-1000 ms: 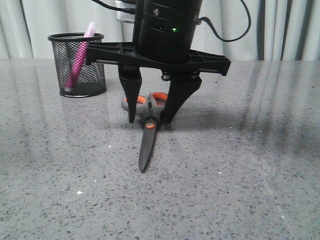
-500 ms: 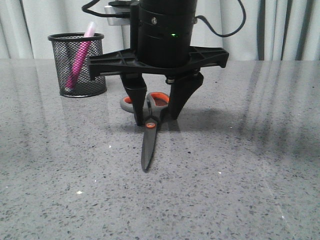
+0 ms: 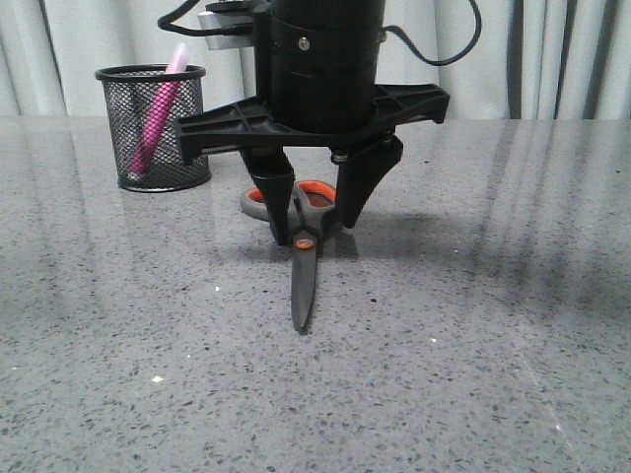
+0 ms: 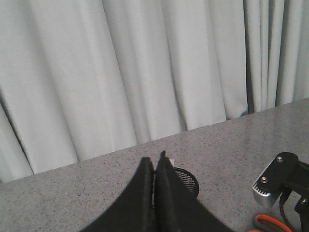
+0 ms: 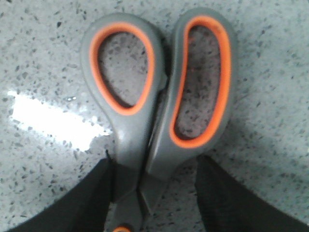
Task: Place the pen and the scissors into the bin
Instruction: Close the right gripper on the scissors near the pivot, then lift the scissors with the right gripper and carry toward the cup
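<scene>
My right fingers straddle the scissors' neck (image 3: 305, 229) at table level and should close.
The scissors (image 3: 304, 281) lie flat on the table, blades pointing toward the front edge and orange-lined handles (image 5: 145, 96) toward the back. My right gripper (image 3: 313, 233) reaches down over them, open, its fingers straddling the neck just behind the pivot. One finger (image 5: 91, 198) touches the neck, while the other (image 5: 227, 198) stands a little apart from it. The bin (image 3: 163, 128) stands upright at the back left with the pink pen (image 3: 158, 113) leaning inside it. My left gripper (image 4: 155, 162) is shut and empty, held well in front of the bin (image 4: 187, 179), out of the fixed camera's view.
Pale curtains (image 3: 552, 59) hang behind the grey speckled table (image 3: 473, 345). A silver part of the right arm (image 4: 266, 186) shows in the left wrist view, beside the bin.
The right gripper's fingers have stayed open around the scissors' neck. The scissors have been nudged, and their blade tip has swung slightly to the right.
</scene>
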